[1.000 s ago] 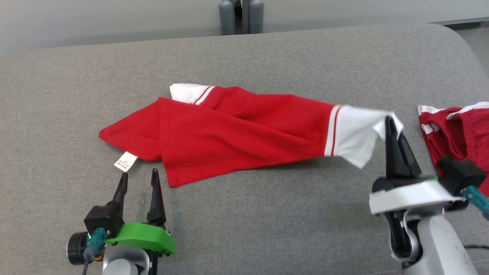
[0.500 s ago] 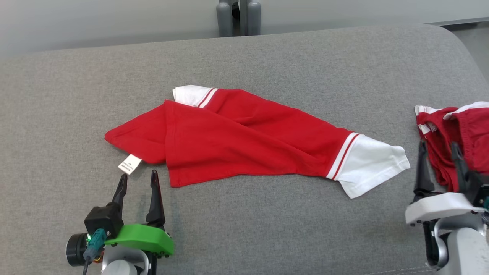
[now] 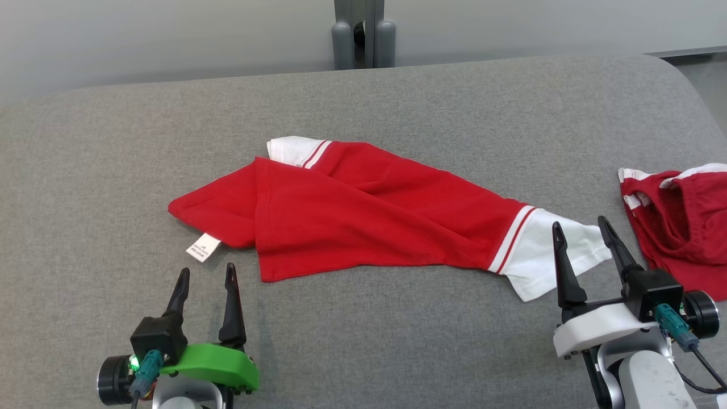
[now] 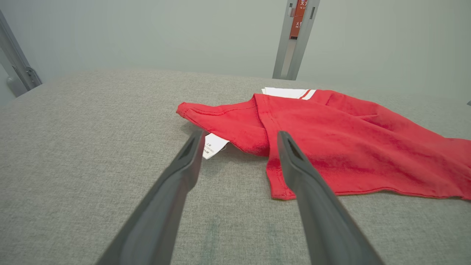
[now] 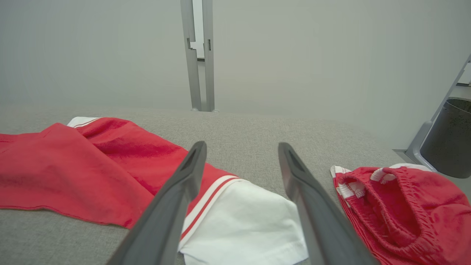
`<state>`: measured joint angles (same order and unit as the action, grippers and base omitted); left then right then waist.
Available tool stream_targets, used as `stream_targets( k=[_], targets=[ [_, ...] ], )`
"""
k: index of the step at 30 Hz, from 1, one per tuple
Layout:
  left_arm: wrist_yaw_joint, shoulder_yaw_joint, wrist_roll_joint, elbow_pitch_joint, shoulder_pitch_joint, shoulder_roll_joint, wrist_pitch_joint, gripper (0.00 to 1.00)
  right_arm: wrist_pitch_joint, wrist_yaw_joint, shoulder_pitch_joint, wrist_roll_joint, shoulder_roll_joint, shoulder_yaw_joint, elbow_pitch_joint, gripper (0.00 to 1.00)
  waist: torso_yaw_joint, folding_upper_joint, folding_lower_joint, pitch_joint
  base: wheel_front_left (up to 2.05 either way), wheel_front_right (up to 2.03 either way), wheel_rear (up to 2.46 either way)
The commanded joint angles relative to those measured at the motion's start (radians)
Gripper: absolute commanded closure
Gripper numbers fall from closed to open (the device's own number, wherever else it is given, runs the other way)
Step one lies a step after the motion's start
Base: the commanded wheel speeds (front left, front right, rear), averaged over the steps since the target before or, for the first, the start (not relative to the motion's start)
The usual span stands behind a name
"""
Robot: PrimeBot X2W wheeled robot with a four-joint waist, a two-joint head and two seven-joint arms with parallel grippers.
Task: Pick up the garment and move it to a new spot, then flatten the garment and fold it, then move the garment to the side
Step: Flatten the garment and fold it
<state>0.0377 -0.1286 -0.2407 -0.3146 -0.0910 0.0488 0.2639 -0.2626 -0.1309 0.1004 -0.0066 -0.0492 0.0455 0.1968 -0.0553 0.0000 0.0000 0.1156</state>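
My left gripper should take the garment by its red hem corner (image 3: 268,274) next. The corner sticks out free, while the slack red body (image 3: 368,218) lies in folds.
A red garment (image 3: 369,218) with white, red-striped sleeve ends lies crumpled lengthwise on the grey padded surface (image 3: 397,102); its white label (image 3: 203,247) sticks out at the left. My left gripper (image 3: 205,275) stands open just short of the label, empty; in the left wrist view the garment (image 4: 331,143) lies past my left gripper (image 4: 239,137). My right gripper (image 3: 580,227) is open over the white sleeve end (image 3: 545,258), holding nothing. In the right wrist view the garment's sleeve (image 5: 243,217) lies under and between the spread fingers of my right gripper (image 5: 241,147).
A second red piece with a red elastic waistband (image 3: 681,221) and white trim lies bunched at the right edge, close to my right gripper. A grey post (image 3: 363,34) stands behind the surface. A dark bin (image 5: 449,140) sits off the right side.
My right gripper was shut on the white sleeve end, held up; it let go, the sleeve dropped flat, and the gripper now stands open near it. The head camera tilted slightly.
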Motion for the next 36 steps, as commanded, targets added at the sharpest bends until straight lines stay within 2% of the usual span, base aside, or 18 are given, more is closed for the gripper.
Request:
stream_targets(
  k=[1,7,13,18,25,33,34,36],
  targets=[
    [-0.003,0.0,0.006,-0.001,0.013,0.004,0.0,0.0,-0.003,0.0,-0.016,0.003,-0.003,-0.004,0.005,0.0,0.0,0.0,0.0,-0.001,0.0,0.0,0.0],
    [-0.033,-0.028,-0.026,-0.034,-0.004,0.004,0.0,0.0,-0.003,0.0,-0.005,0.017,-0.003,-0.019,0.012,0.0,-0.014,0.0,0.0,0.016,0.0,0.0,0.0],
    [-0.071,-0.057,-0.079,-0.136,-0.068,0.004,0.0,0.0,-0.003,0.001,0.022,0.037,-0.003,-0.031,0.0,0.0,-0.047,0.0,0.0,0.073,0.0,0.0,0.0],
    [-0.088,-0.062,-0.115,-0.24,-0.135,0.004,0.0,0.0,-0.003,0.001,0.044,0.051,-0.003,-0.021,-0.003,0.0,-0.08,0.0,0.0,0.12,0.0,0.0,0.0],
    [-0.101,-0.046,-0.166,-0.317,-0.171,0.004,-0.002,0.0,-0.003,0.001,0.055,0.064,-0.002,-0.007,-0.005,0.0,-0.114,0.0,0.0,0.15,0.0,0.0,0.0],
    [-0.131,-0.122,-0.283,-0.413,-0.161,-0.009,-0.015,0.0,-0.003,0.001,0.068,0.073,-0.002,0.004,-0.006,0.0,-0.128,0.0,0.0,0.159,0.0,0.0,0.0],
    [-0.137,-0.136,-0.294,-0.422,-0.166,-0.012,-0.015,0.06,-0.003,0.001,0.069,0.074,-0.003,0.006,-0.007,0.0,-0.129,0.0,0.0,0.161,0.0,0.0,0.0],
    [-0.144,-0.151,-0.311,-0.427,-0.175,-0.015,-0.016,0.55,-0.003,0.001,0.071,0.076,-0.002,0.009,-0.006,0.0,-0.128,0.0,0.0,0.164,0.0,0.0,0.0]
  ],
)
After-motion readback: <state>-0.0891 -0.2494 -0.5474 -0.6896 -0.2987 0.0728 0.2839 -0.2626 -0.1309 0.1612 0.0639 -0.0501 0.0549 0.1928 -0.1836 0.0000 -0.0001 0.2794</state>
